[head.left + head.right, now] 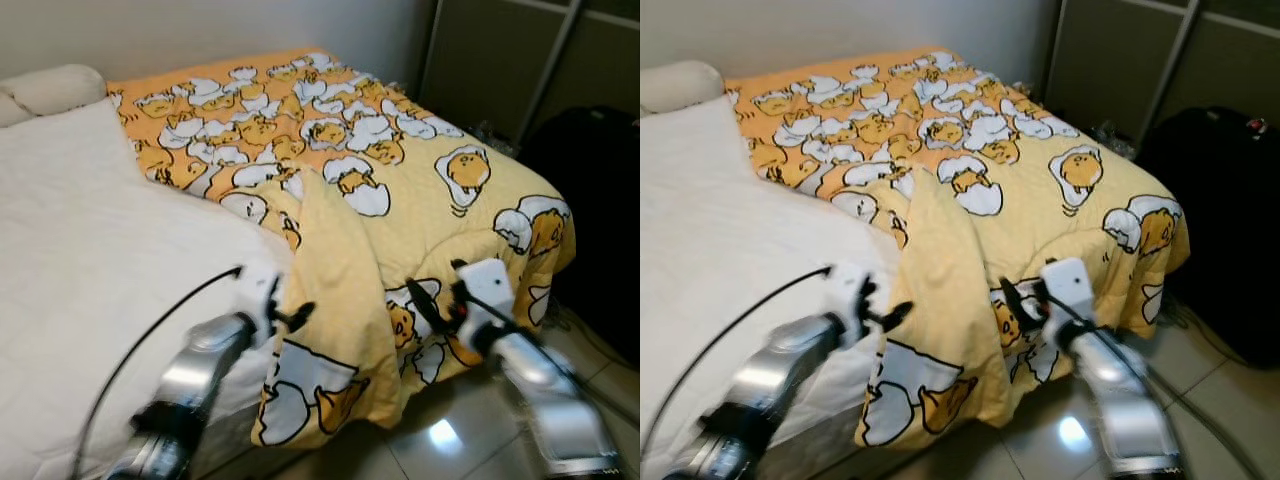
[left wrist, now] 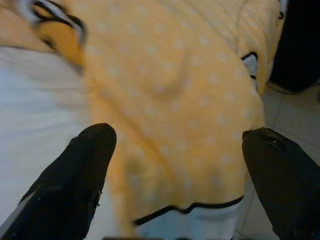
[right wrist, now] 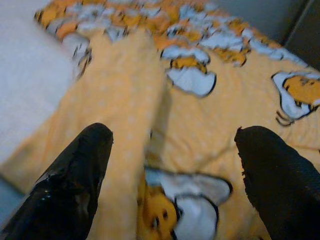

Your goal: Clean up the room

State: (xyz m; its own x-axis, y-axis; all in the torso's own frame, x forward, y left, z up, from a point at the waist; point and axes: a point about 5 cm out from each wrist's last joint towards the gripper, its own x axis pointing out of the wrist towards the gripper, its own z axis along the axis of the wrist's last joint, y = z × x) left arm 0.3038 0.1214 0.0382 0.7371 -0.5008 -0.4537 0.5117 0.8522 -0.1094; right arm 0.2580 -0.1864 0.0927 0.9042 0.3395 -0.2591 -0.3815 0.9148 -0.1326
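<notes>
The blanket (image 1: 380,160) has its folded edge (image 1: 300,290) standing raised while the rest lies spread over the bed, so my left gripper will grab it there next.
A yellow-orange blanket (image 1: 380,160) printed with cartoon eggs covers the right half of the bed. Its folded edge (image 1: 335,300) drapes over the front side, towards the floor. The white bed sheet (image 1: 90,260) lies bare on the left half. My left gripper (image 1: 290,315) is open at the bed's front edge, where the sheet meets the hanging fold. In the left wrist view that gripper (image 2: 177,137) has yellow cloth ahead of it and nothing held. My right gripper (image 1: 430,305) is open too, close to the blanket's draped front; its wrist view (image 3: 172,134) looks up along the fold.
A white pillow (image 1: 50,88) lies at the head of the bed by the wall. A black bag (image 1: 590,170) stands right of the bed, in front of dark cabinet doors (image 1: 500,50). Glossy tiled floor (image 1: 450,440) runs along the bed's front.
</notes>
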